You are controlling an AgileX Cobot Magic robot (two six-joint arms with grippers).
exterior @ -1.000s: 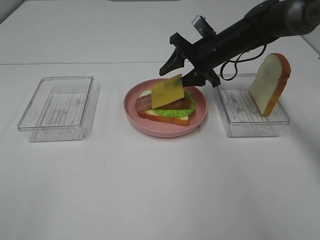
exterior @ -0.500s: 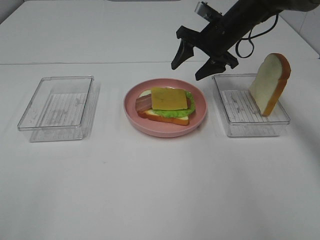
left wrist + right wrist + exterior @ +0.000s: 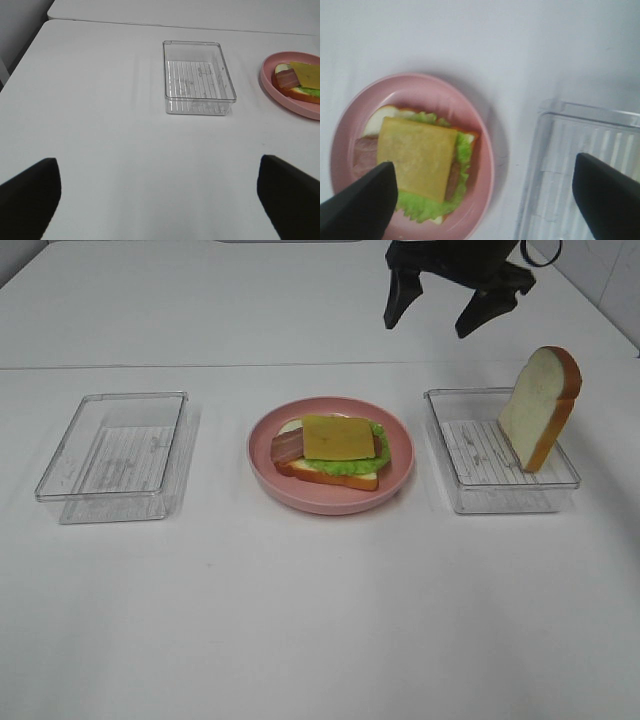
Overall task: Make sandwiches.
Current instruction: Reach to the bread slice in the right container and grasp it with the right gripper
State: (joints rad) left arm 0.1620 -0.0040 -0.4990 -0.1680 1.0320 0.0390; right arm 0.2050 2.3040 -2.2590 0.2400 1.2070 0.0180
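The robot's right gripper should next grab the upright bread slice by its crust edge, so that it can finish the sandwich (image 3: 333, 450) on the pink plate.
An open sandwich (image 3: 333, 450) lies on the round pink plate (image 3: 398, 472): a bread slice, green lettuce, brown bacon and a yellow cheese square (image 3: 339, 436) on top. It also shows in the right wrist view (image 3: 417, 167) and at the edge of the left wrist view (image 3: 300, 80). A second bread slice (image 3: 541, 406) leans upright in the right clear tray (image 3: 470, 490). My right gripper (image 3: 450, 308) is open and empty, high above the table behind the plate and tray. My left gripper (image 3: 160, 197) is open and empty, out of the exterior view.
An empty clear tray (image 3: 115, 452) stands at the left, also in the left wrist view (image 3: 198, 77). The right tray's corner shows in the right wrist view (image 3: 580, 165). A table seam runs behind the objects.
My right gripper let go of the cheese square, which now lies flat on the stack. The gripper rose and drew back to the right, still open.
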